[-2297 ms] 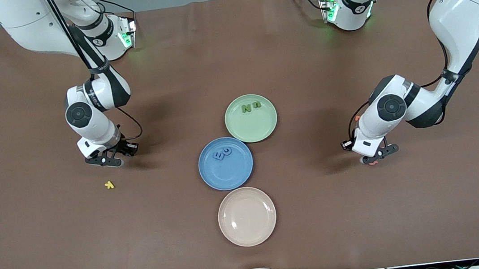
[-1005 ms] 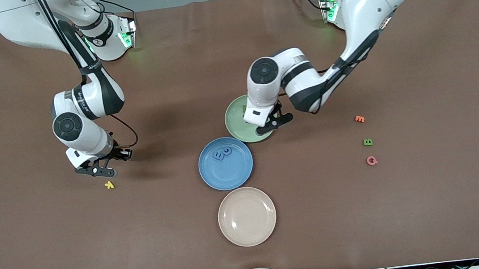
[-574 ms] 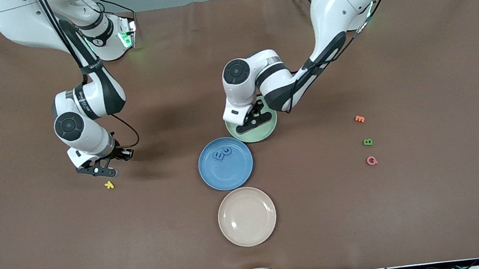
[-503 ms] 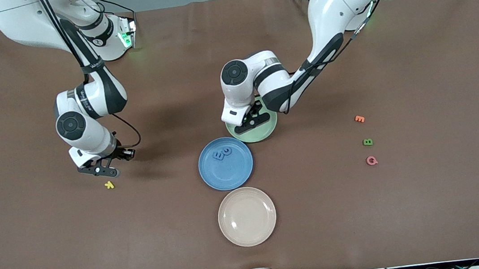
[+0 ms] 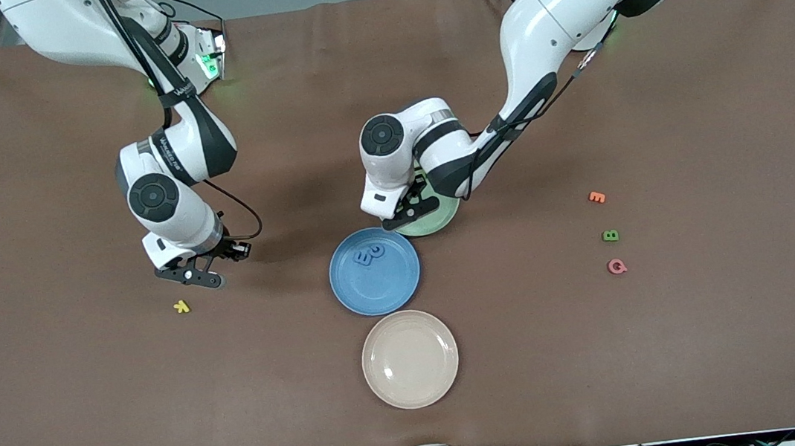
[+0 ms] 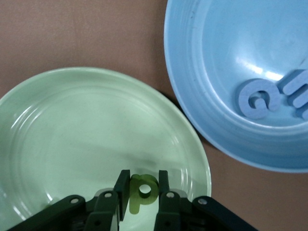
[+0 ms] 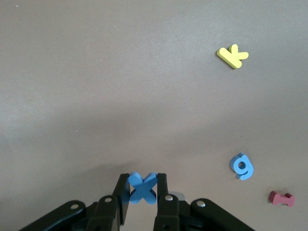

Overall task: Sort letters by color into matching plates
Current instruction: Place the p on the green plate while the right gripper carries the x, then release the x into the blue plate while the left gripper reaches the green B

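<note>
The green letter p (image 6: 143,191) sits inside the pale green plate's rim (image 6: 199,148), so it is time for my left gripper to let go of the letter.
My left gripper (image 5: 407,212) hangs over the pale green plate (image 5: 444,215), at the rim beside the blue plate (image 5: 375,291), and is shut on a green letter p (image 6: 143,188). The left arm hides most of the green plate (image 6: 72,139) in the front view. Two blue letters (image 5: 369,255) lie in the blue plate (image 6: 211,57). My right gripper (image 5: 192,275) is shut on a blue letter X (image 7: 143,186), over bare table toward the right arm's end. A blue letter g (image 7: 242,166) lies on the table under it. A green letter B (image 5: 611,235) lies toward the left arm's end.
A cream plate (image 5: 410,358) sits nearer the front camera than the blue plate. A yellow letter (image 5: 182,306) lies near the right gripper, with a dark red letter (image 7: 281,198) close by. An orange letter (image 5: 596,196) and a pink letter (image 5: 617,267) flank the green B.
The left arm has swung from its end of the table to over the green plate, carrying the green p. The right arm has shifted toward the plates with the blue X.
</note>
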